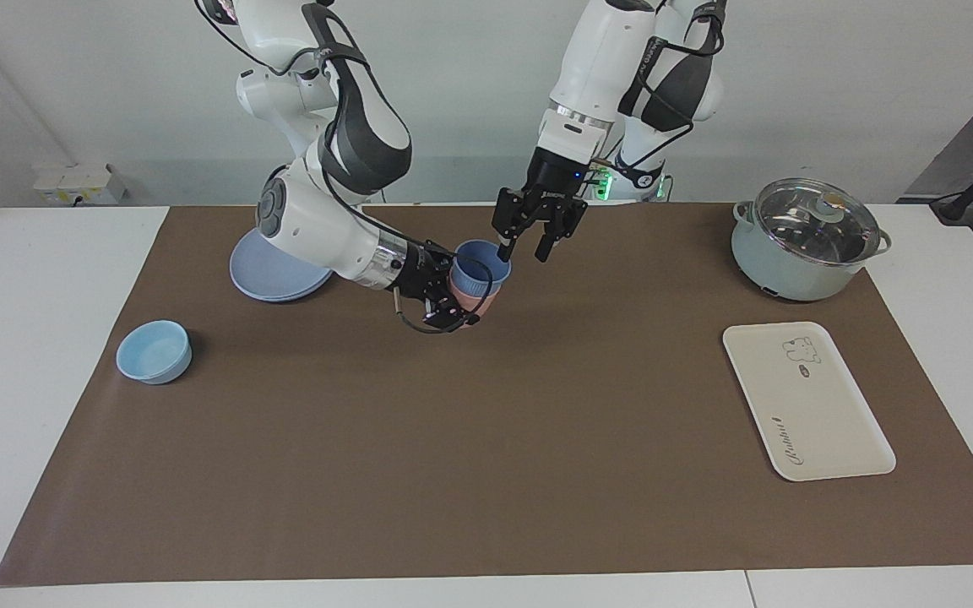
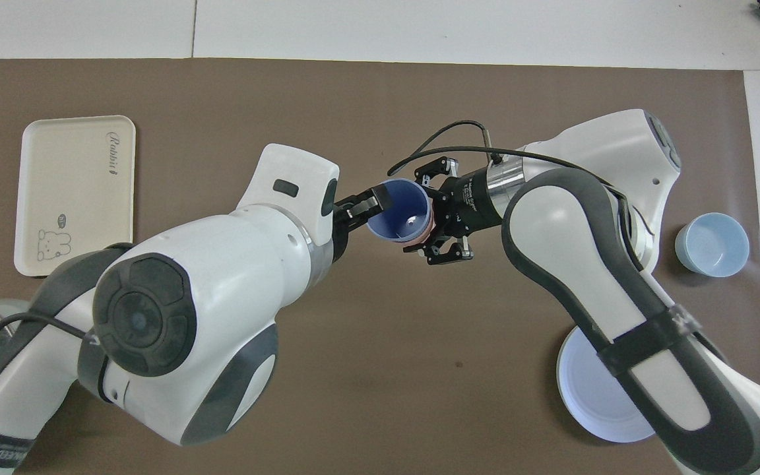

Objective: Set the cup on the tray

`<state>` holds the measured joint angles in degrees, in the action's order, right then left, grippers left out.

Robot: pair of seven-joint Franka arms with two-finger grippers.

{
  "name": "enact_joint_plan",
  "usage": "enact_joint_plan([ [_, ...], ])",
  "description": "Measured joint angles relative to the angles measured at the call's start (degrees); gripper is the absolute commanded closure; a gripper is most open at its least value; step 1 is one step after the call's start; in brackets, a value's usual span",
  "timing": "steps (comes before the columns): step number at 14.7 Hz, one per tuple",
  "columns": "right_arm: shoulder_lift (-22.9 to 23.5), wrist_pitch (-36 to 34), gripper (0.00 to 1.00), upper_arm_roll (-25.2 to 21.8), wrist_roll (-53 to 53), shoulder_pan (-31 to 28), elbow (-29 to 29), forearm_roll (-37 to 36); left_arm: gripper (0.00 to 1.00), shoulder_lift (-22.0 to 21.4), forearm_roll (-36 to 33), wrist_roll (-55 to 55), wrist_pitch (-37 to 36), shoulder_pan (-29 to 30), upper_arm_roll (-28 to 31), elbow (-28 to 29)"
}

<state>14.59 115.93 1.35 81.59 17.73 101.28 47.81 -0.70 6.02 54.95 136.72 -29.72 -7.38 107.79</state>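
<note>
My left gripper should next take hold of the blue cup's exposed rim, because the pink cup fits closely around the lower body of the blue cup.
The periwinkle-blue cup [image 1: 476, 257] [image 2: 398, 214] sits nested in a pink cup [image 1: 471, 295], tilted and held up over the brown mat near the middle of the table. My right gripper [image 1: 463, 294] [image 2: 430, 218] is shut on the pink cup from the side. My left gripper [image 1: 522, 251] [image 2: 370, 206] hangs open at the blue cup's rim; one finger is over the rim and the other is outside the cup. The cream tray [image 1: 824, 414] [image 2: 76, 191] with the bear drawing lies bare toward the left arm's end of the table.
A pot with a glass lid [image 1: 806, 241] stands nearer to the robots than the tray. A light-blue bowl [image 1: 154, 350] [image 2: 712, 243] and a round blue plate [image 1: 271, 274] [image 2: 591, 402] lie toward the right arm's end.
</note>
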Motion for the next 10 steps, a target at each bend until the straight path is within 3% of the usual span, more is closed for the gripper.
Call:
enact_joint_plan([
  [1, 0.0, 0.0, 1.00, 0.0, 0.0, 0.0, 0.0, 0.0, 0.28, 0.7, 0.0, 0.3, 0.9, -0.3, 0.0, 0.0],
  [2, 0.0, 0.0, 1.00, 0.0, 0.0, 0.0, 0.0, 0.0, 0.36, 1.4, 0.0, 0.6, 1.6, -0.7, 0.0, 0.0],
  [4, 0.0, 0.0, 1.00, 0.0, 0.0, 0.0, 0.0, 0.0, 0.93, 2.7, 0.0, 1.0, 2.5, -1.3, 0.0, 0.0],
  [5, 0.0, 0.0, 1.00, 0.0, 0.0, 0.0, 0.0, 0.0, 1.00, 3.1, 0.0, 1.3, 2.6, -1.4, 0.0, 0.0],
  [10, 0.0, 0.3, 1.00, -0.3, 0.0, -0.1, -0.1, 0.0, 1.00, 3.1, 0.0, 1.9, 1.5, -1.5, 0.2, -0.7],
])
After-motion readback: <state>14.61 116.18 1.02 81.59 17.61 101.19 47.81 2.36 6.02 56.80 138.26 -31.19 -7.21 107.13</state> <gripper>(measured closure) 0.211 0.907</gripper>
